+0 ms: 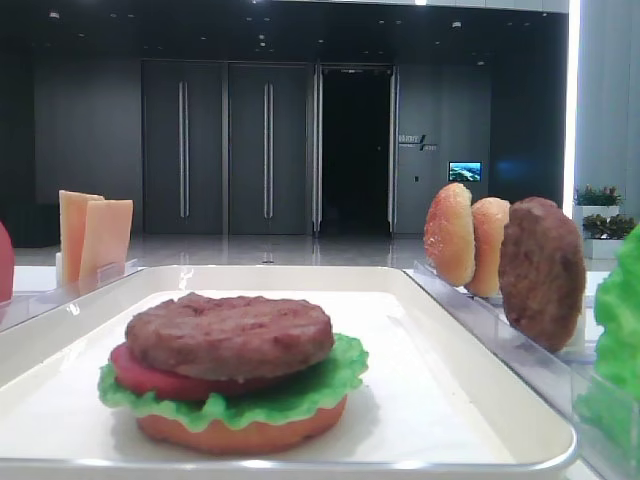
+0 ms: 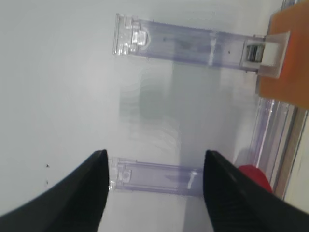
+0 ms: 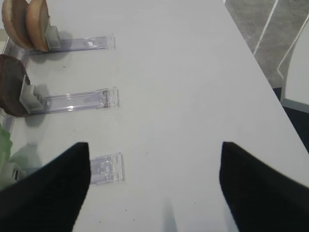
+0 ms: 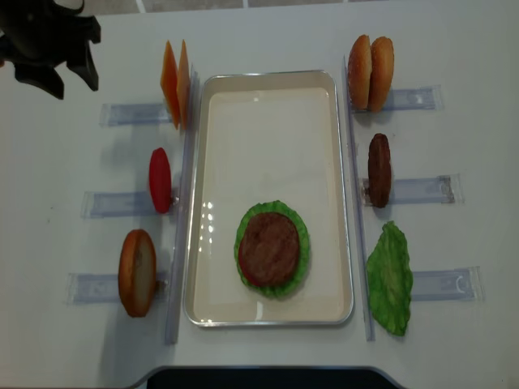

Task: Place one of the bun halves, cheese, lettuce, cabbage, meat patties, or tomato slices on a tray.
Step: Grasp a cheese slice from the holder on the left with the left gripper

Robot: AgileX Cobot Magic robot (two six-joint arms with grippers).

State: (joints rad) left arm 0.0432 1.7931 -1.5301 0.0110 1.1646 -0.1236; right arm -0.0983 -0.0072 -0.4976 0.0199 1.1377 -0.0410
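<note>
My left gripper will grab the cheese slice by its top edge next, because the clear rack holds the slice down low and its neighbour stands close.
On the white tray (image 4: 268,105) sits a stack: a bun half (image 1: 240,435), lettuce (image 4: 302,243), a tomato slice (image 1: 150,378) and a meat patty (image 4: 269,247) on top. Left of the tray, cheese slices (image 4: 176,81), a tomato slice (image 4: 160,180) and a bun half (image 4: 136,271) stand in racks. To its right are two bun halves (image 4: 371,71), a patty (image 4: 379,168) and lettuce (image 4: 391,279). My left gripper (image 2: 155,153) hangs open and empty at the far left, over a clear rack beside the cheese (image 2: 285,53). My right gripper (image 3: 154,145) is open and empty over bare table.
Clear plastic racks (image 4: 418,190) stick out from both sides of the tray. The table's right edge (image 3: 260,63) runs close to the right gripper, with floor beyond it. A dark robot base (image 4: 268,378) lies at the near edge.
</note>
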